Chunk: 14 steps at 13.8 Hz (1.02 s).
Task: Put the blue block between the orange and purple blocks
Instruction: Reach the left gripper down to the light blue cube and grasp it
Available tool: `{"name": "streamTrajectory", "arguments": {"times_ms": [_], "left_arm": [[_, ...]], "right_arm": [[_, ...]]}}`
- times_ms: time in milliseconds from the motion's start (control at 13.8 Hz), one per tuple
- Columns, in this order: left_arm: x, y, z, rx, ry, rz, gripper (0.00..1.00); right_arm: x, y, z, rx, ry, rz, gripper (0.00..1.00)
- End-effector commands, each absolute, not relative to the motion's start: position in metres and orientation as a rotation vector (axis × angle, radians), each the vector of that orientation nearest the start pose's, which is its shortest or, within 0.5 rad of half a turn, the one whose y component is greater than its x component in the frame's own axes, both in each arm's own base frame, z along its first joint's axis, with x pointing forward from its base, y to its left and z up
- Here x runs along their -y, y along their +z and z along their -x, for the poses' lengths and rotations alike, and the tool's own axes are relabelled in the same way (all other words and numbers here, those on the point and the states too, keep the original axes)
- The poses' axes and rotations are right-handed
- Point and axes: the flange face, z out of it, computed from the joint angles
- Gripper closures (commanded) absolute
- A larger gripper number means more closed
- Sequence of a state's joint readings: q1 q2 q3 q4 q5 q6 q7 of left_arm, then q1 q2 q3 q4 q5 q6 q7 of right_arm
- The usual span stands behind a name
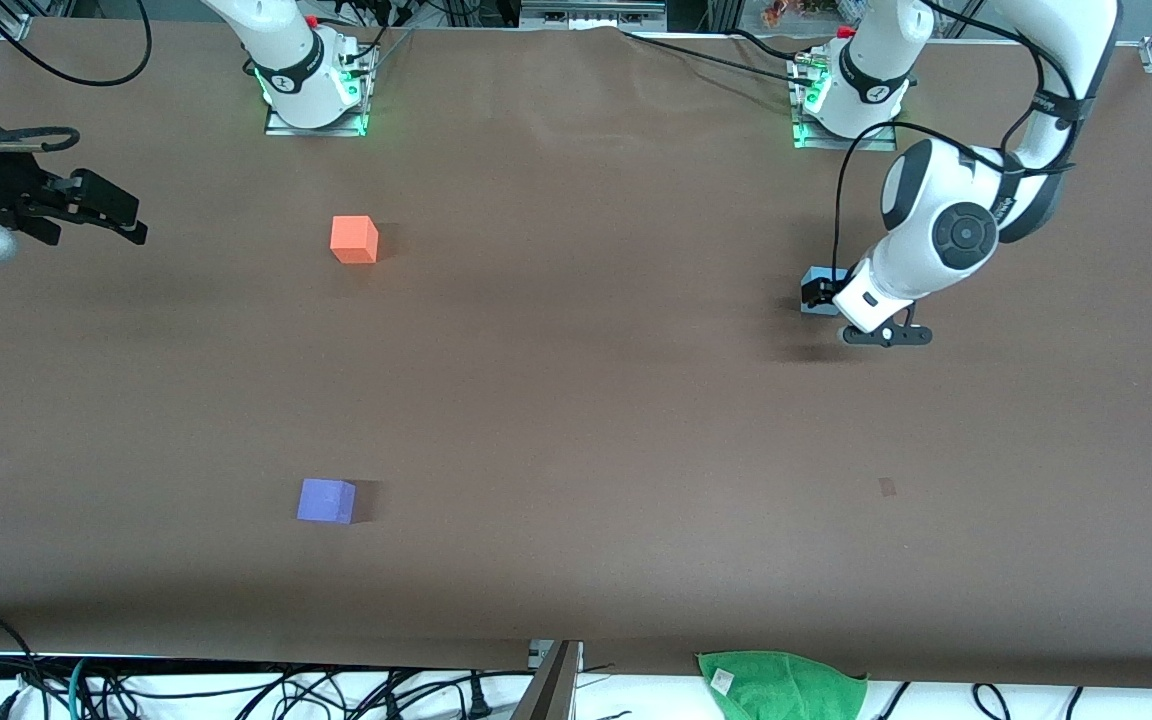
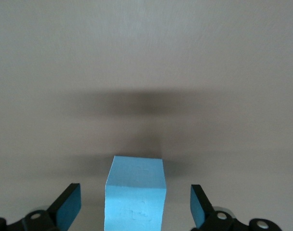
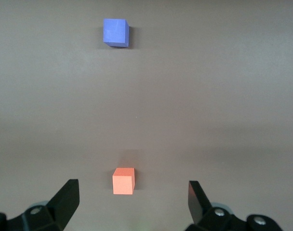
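Observation:
My left gripper grabs the blue block's opposite sides next, to place the blue block (image 1: 820,277) between the orange and purple blocks.
The blue block (image 1: 820,277) sits on the brown table toward the left arm's end. My left gripper (image 1: 829,297) is still above it, open; in the left wrist view the block (image 2: 135,192) stands between the fingers (image 2: 69,208) with a gap on each side. The orange block (image 1: 354,240) lies toward the right arm's end, and the purple block (image 1: 326,500) is nearer to the front camera than it. My right gripper (image 1: 139,228) waits open and empty in the air at the right arm's end; its wrist view shows the orange block (image 3: 123,181) and the purple block (image 3: 116,32).
A green cloth (image 1: 781,685) lies at the table's front edge, with cables (image 1: 236,690) below that edge. The two arm bases (image 1: 314,90) stand along the table's edge farthest from the front camera. A wide bare stretch of table (image 1: 576,380) separates the blue block from the other two.

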<state>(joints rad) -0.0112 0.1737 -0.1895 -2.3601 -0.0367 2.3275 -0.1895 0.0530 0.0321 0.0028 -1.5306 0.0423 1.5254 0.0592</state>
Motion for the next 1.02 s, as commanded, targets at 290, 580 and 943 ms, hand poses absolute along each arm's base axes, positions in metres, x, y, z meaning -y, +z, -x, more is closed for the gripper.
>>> {"name": "streamTrajectory", "arguments": {"times_ms": [290,580,943], "left_arm": [[0.12,0.2,-0.453,-0.105,0.408,3.093,0.0],[0.118,0.177,-0.446,-0.187,0.464,3.041,0.23],[0.12,0.195,-0.456,-0.158,0.455,3.034,0.85]], "right_arm": [[-0.032,0.627,-0.558,0.019,0.062,3.107,0.0],[-0.032,0.627,-0.558,0.019,0.062,3.107,0.0],[-0.032,0.627,-0.558,0.019,0.062,3.107,0.0]]}}
